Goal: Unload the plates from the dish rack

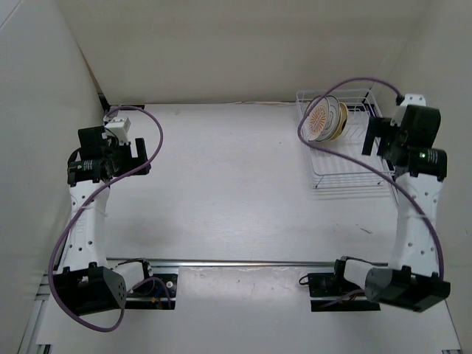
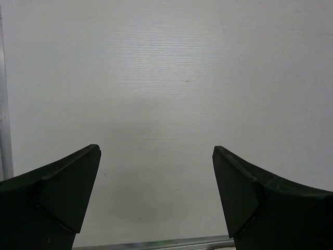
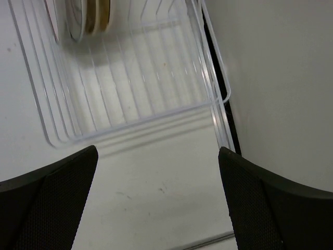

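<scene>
The dish rack (image 1: pixel 346 158) is to be unloaded. My right gripper next needs to take hold of the white plate with the orange sunburst face by its rim (image 1: pixel 312 138).
The white wire dish rack (image 1: pixel 346 158) stands at the back right of the table. Several plates stand on edge at its far end: a white plate with an orange sunburst face (image 1: pixel 321 119) and white and cream-tan plates (image 1: pixel 340 122) right behind it. In the right wrist view the rack (image 3: pixel 130 83) fills the upper part, with the edges of the white and tan plates at the top left. My right gripper (image 1: pixel 371 137) (image 3: pixel 157 151) is open and empty, over the rack's near right side. My left gripper (image 1: pixel 141 156) (image 2: pixel 156 149) is open and empty over bare table at the far left.
White walls enclose the table on the left, back and right; the right wall (image 3: pixel 281 78) runs close beside the rack. A metal rail (image 1: pixel 243 261) crosses the table near the arm bases. Purple cables (image 1: pixel 346 82) loop above both arms.
</scene>
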Controlling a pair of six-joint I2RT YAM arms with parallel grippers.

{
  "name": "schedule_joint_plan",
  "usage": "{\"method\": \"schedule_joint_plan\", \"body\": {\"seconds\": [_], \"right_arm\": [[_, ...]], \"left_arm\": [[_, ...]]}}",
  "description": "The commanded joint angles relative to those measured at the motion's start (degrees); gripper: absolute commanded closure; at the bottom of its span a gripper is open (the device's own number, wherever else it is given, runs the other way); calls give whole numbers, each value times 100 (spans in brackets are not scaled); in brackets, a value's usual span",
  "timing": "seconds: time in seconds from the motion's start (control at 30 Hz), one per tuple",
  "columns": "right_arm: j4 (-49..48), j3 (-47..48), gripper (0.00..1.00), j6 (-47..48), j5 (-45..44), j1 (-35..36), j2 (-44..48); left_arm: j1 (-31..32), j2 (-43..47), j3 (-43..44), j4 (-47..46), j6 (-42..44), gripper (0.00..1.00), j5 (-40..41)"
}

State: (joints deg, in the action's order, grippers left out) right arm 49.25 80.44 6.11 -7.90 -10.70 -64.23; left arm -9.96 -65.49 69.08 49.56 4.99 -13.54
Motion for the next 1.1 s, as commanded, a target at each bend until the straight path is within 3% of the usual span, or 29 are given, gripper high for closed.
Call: {"method": "schedule_joint_plan", "body": {"seconds": [0.0, 0.17, 0.3, 0.4, 0.6, 0.73, 1.07], "right_arm": [[-583, 1092, 0, -391, 41, 24, -510], [-408, 2211, 0, -391, 1175, 77, -1811], [-408, 2678, 7, -215, 1177, 357, -2601], [-408, 2950, 21, -102, 1177, 559, -3067], [-461, 3670, 21, 75, 1177, 683, -4044], [-513, 4110, 23, 75, 1046, 736, -4536], [-566, 4725, 29, 127, 1045, 982, -5407]], "left_arm": [[-15, 125, 27, 27, 98, 0, -26], [-15, 177, 27, -25, 98, 0, -228], [-15, 177, -26, -78, 98, 0, -79], [-15, 230, -87, -78, 98, 0, -8], [-15, 125, -9, -78, 151, 0, 114], [-15, -454, 621, -183, 151, 0, 395], [-15, -2353, 2557, -69, 151, 0, 133]]}}
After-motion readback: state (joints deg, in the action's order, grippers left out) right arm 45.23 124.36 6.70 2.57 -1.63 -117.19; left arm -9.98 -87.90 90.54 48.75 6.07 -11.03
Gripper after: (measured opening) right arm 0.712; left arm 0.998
